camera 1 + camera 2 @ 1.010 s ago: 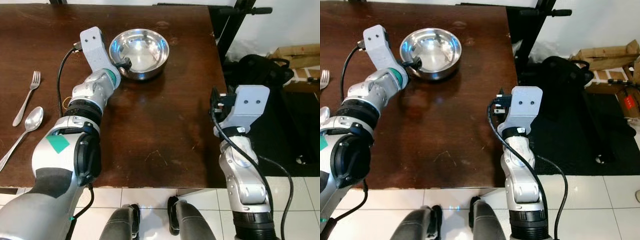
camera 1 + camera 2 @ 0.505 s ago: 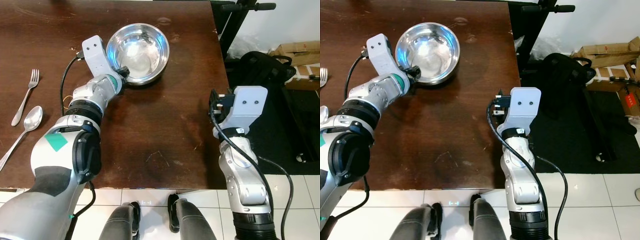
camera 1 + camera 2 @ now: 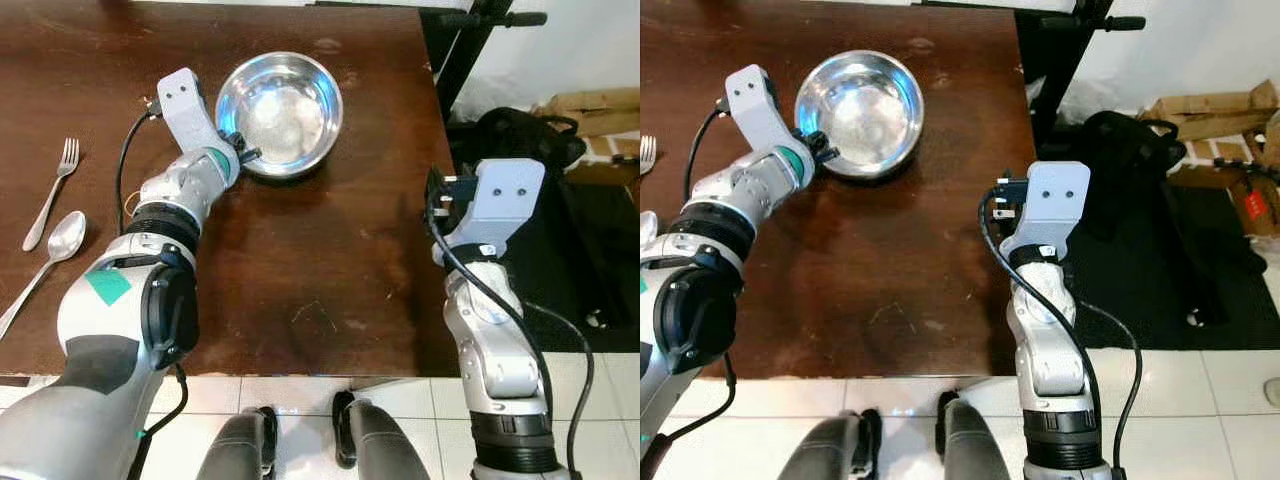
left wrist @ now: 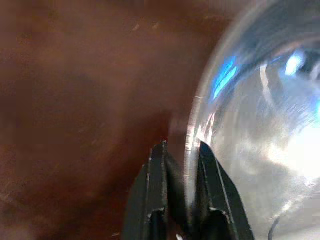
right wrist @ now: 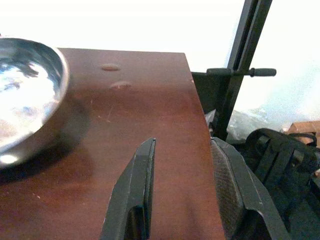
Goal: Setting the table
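Note:
The bowl is too wide for the robot's fingers at its round body (image 3: 280,115), so the right gripper needs to grab it next by the free side of its rim (image 3: 340,112).
A shiny steel bowl (image 3: 280,112) sits on the dark wooden table (image 3: 300,260) toward its far right side. My left gripper (image 3: 240,152) is shut on the bowl's near-left rim; the left wrist view has one black finger on each side of the rim (image 4: 191,145). A fork (image 3: 52,194) and a spoon (image 3: 48,262) lie side by side at the table's left edge. My right gripper (image 5: 182,187) hangs open over the table's right edge with nothing between its fingers, well short of the bowl (image 5: 25,95).
The table's right edge drops to a dark mat with a black bag (image 3: 525,140) and a black stand (image 3: 470,45). Cardboard boxes (image 3: 600,110) lie at the far right. White floor tiles and my feet are below the table's near edge.
The bowl, flat about a second ago, is now tipped towards me, and my left gripper has closed on its rim. The right arm has risen a little.

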`<state>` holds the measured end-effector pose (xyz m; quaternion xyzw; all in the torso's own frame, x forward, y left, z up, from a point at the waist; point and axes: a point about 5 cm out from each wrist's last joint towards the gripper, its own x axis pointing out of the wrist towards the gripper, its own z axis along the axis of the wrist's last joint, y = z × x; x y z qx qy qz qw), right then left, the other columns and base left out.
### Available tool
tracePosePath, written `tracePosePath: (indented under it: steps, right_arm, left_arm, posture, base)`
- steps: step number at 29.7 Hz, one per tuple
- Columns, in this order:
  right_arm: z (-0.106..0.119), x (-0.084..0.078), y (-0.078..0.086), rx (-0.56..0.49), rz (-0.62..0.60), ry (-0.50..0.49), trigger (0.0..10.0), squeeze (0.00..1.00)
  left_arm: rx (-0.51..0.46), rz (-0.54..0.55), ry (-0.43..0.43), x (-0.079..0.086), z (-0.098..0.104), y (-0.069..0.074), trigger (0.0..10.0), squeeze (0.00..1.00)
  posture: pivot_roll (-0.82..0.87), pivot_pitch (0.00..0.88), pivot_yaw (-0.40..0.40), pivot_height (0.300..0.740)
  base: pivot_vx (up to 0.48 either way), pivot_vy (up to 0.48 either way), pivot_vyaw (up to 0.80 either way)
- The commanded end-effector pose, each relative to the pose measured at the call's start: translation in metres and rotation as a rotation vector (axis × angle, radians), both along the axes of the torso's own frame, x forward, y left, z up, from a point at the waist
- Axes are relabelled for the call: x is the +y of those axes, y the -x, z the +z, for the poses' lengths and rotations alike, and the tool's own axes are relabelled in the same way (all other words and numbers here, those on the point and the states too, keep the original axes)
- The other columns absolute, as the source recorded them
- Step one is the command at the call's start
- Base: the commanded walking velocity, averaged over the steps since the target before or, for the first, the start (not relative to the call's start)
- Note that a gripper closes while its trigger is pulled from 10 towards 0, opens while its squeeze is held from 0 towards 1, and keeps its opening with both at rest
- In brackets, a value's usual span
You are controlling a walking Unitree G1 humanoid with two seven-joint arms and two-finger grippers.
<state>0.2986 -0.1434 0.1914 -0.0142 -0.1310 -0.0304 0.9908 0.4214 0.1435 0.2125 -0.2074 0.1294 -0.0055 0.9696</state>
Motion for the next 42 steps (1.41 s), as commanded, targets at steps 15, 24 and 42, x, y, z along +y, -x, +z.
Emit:
tracePosePath:
  steps: [15,24,42]
  right_arm:
    - [0.025,0.014,0.002,-0.059,0.248,-0.230,10.0,0.00]
    - [0.046,0.045,0.016,-0.113,0.572,-0.226,10.0,0.00]
    - [0.053,0.043,0.006,-0.125,0.553,-0.259,10.0,0.00]
  left_arm:
    - [-0.515,-0.182,-0.197,-0.018,0.032,0.041,10.0,0.00]
    - [-0.801,-0.186,-0.241,-0.027,0.069,0.071,10.0,0.00]
    - [-0.929,-0.201,-0.302,-0.029,0.095,0.095,10.0,0.00]
  posture:
    - [-0.05,0.028,0.008,0.740]
    - [-0.04,0.013,-0.003,0.740]
    - [-0.03,0.016,-0.018,0.740]
  base:
    - [0.000,0.000,0.00]
    - [0.000,0.000,0.00]
    - [0.000,0.000,0.00]
